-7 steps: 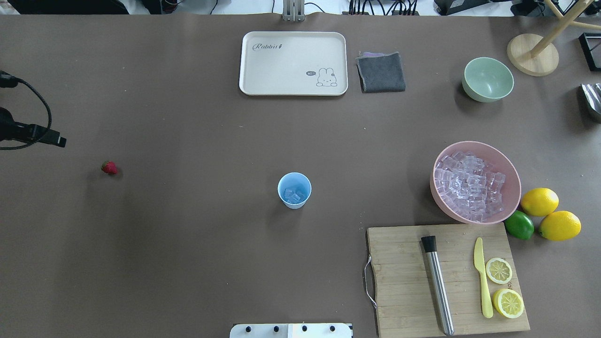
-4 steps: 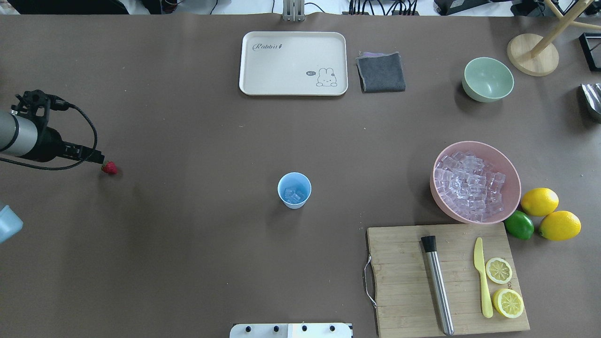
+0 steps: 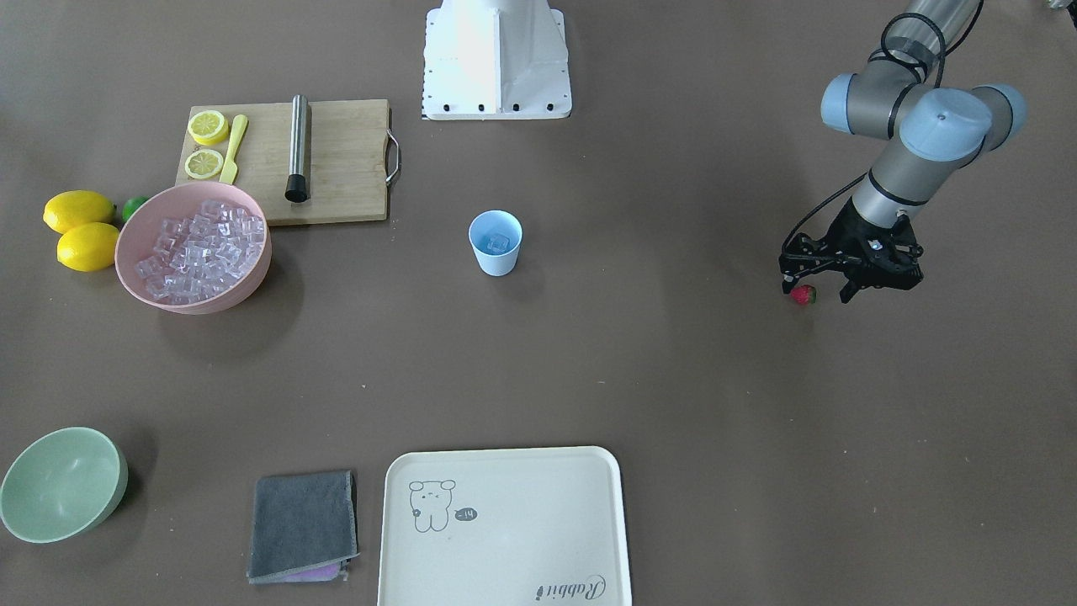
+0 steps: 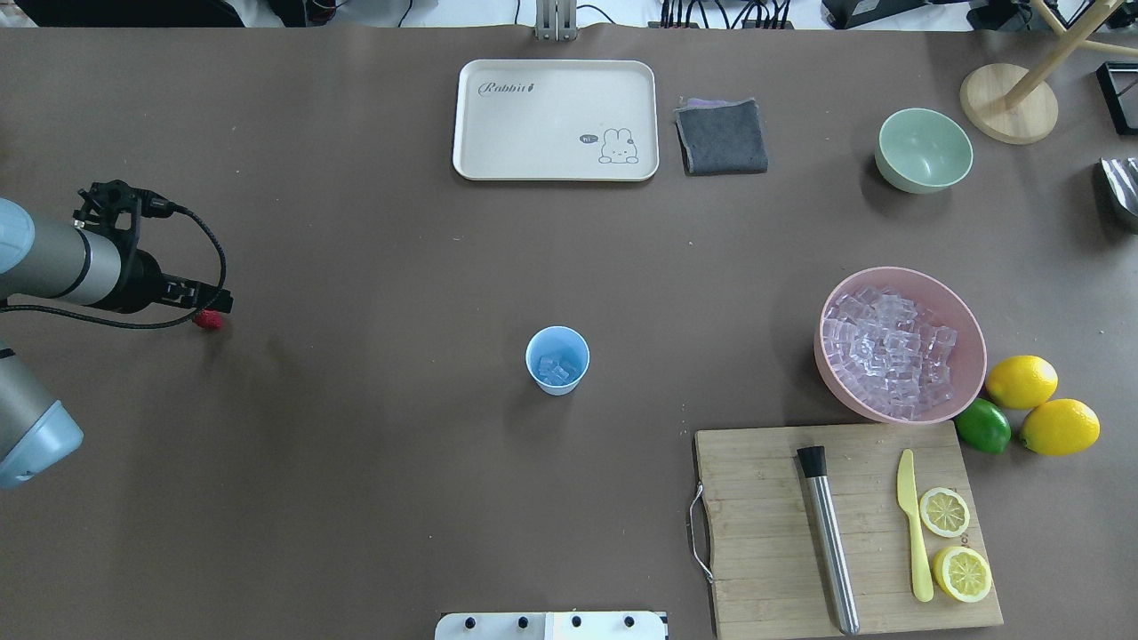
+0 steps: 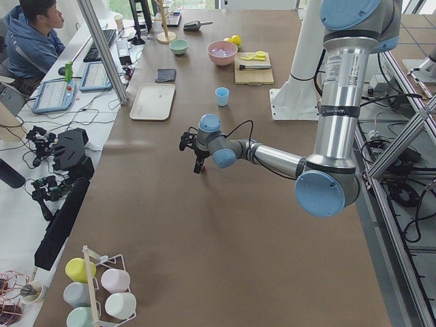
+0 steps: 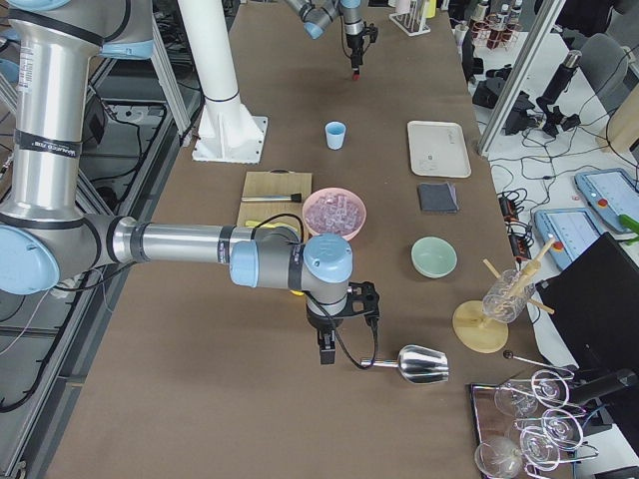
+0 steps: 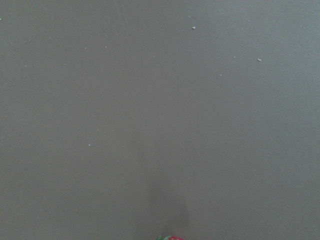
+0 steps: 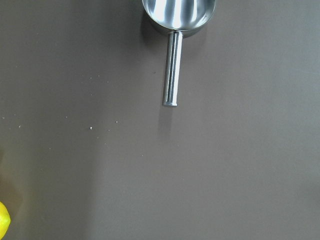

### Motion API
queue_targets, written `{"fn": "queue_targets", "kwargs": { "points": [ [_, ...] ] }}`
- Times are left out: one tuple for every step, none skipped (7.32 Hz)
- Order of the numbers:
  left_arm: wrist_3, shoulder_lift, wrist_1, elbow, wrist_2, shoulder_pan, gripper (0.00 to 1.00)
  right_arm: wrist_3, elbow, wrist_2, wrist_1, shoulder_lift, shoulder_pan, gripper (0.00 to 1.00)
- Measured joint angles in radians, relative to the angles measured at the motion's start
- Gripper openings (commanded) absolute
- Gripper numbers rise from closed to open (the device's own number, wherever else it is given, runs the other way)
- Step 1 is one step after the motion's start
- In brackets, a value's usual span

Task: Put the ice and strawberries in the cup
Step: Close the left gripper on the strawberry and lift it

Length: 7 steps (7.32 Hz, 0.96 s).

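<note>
The fruit needs to go in the cup (image 3: 495,241). My left gripper next needs to grab the red strawberry by its plump body (image 3: 802,295) to put it there.
The small red strawberry (image 4: 210,321) lies on the table at the far left; it also shows in the front view (image 3: 803,294) and at the bottom edge of the left wrist view (image 7: 169,238). My left gripper (image 3: 817,291) is open and low over the strawberry, one finger on either side of it; in the overhead view the left gripper (image 4: 210,305) partly covers it. The light-blue cup (image 4: 557,359) stands upright mid-table with a few ice cubes inside. The ice (image 4: 889,351) is heaped in the pink bowl (image 4: 973,356). My right gripper (image 6: 325,351) shows only in the right side view; I cannot tell its state.
A steel scoop (image 8: 172,65) lies on the table by the right gripper. A cutting board (image 4: 756,524) holds a muddler, a knife and lemon halves. Lemons and a lime (image 4: 982,426) sit beside the pink bowl. A tray (image 4: 498,151), a grey cloth (image 4: 721,136) and a green bowl (image 4: 924,149) are at the back.
My left arm has come in from the left edge and its gripper has moved right onto the strawberry. The strawberry, cup and bowl have not moved.
</note>
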Motion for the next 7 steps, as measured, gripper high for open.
{"fn": "queue_targets", "kwargs": {
  "points": [
    [0.001, 0.004, -0.002, 0.001, 0.015, 0.005, 0.86, 0.000, 0.000, 0.000, 0.000, 0.000, 0.000, 1.00],
    [0.001, 0.006, -0.002, 0.001, 0.026, 0.010, 0.86, 0.000, 0.000, 0.000, 0.000, 0.000, 0.000, 1.00],
    [0.001, 0.007, -0.003, 0.001, 0.031, 0.017, 0.86, 0.000, 0.000, 0.000, 0.000, 0.000, 0.000, 1.00],
    [0.001, 0.008, -0.004, 0.002, 0.034, 0.025, 0.85, 0.000, 0.000, 0.000, -0.001, 0.000, 0.000, 1.00],
    [0.001, 0.008, -0.004, 0.004, 0.037, 0.034, 0.80, 0.001, 0.000, 0.000, -0.002, 0.000, 0.000, 1.00],
    [0.001, 0.009, -0.004, 0.005, 0.038, 0.041, 0.72, 0.001, 0.000, 0.000, -0.003, 0.001, 0.000, 1.00],
    [0.001, 0.010, -0.004, 0.006, 0.039, 0.044, 0.60, 0.002, -0.001, 0.000, -0.003, 0.001, 0.000, 1.00]
  ]
}}
